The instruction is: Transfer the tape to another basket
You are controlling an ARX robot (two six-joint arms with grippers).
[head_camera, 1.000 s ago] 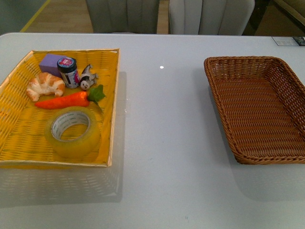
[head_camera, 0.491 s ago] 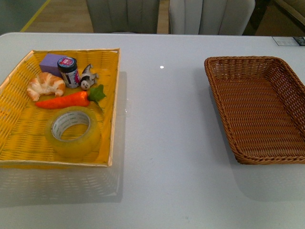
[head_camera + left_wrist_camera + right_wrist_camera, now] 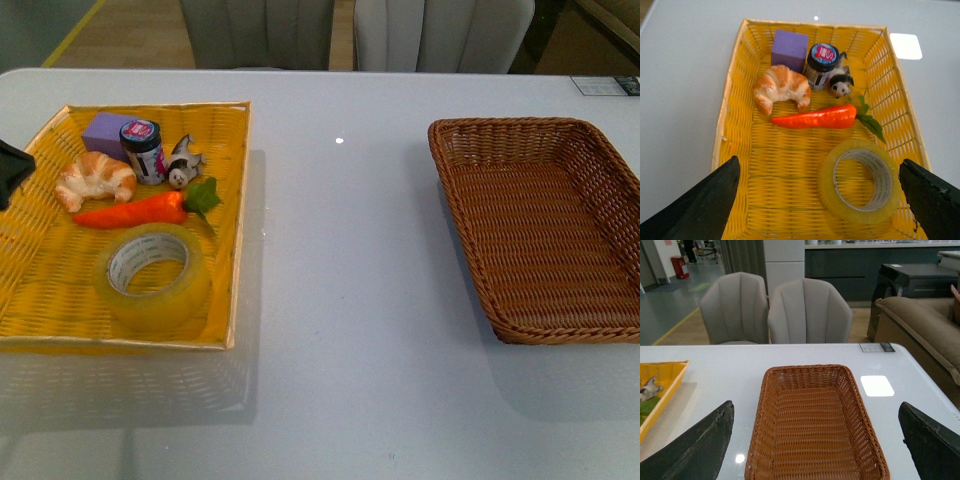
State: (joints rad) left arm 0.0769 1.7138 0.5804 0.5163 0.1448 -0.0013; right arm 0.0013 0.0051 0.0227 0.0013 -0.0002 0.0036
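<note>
My left gripper will take the roll by its ring side [image 3: 113, 286] next. Then it can pass the roll to my right gripper, which should move it into the brown wicker basket [image 3: 540, 225].
The tape [image 3: 153, 277], a yellowish translucent roll with a white core, lies flat at the near end of the yellow woven tray [image 3: 238, 220]. In the left wrist view my left gripper [image 3: 818, 160] is open and empty above the tray. The tape [image 3: 826, 185] lies below it, nearer one finger. Only a dark tip of the left gripper [image 3: 12, 170] shows at the front view's left edge. The brown wicker basket [image 3: 540, 225] stands empty at the right. My right gripper [image 3: 815, 404] is open and empty, short of the basket [image 3: 812, 425].
The tray also holds a croissant [image 3: 95, 178], a carrot [image 3: 135, 212], a purple block [image 3: 105, 130], a small jar [image 3: 145, 150] and a panda toy [image 3: 182, 165]. Bare white table [image 3: 340, 260] separates tray and basket. Two grey chairs [image 3: 770, 310] stand beyond the far edge.
A dark part of my left gripper has come into the front view at the left edge, over the tray. Tape, tray and basket have not moved.
</note>
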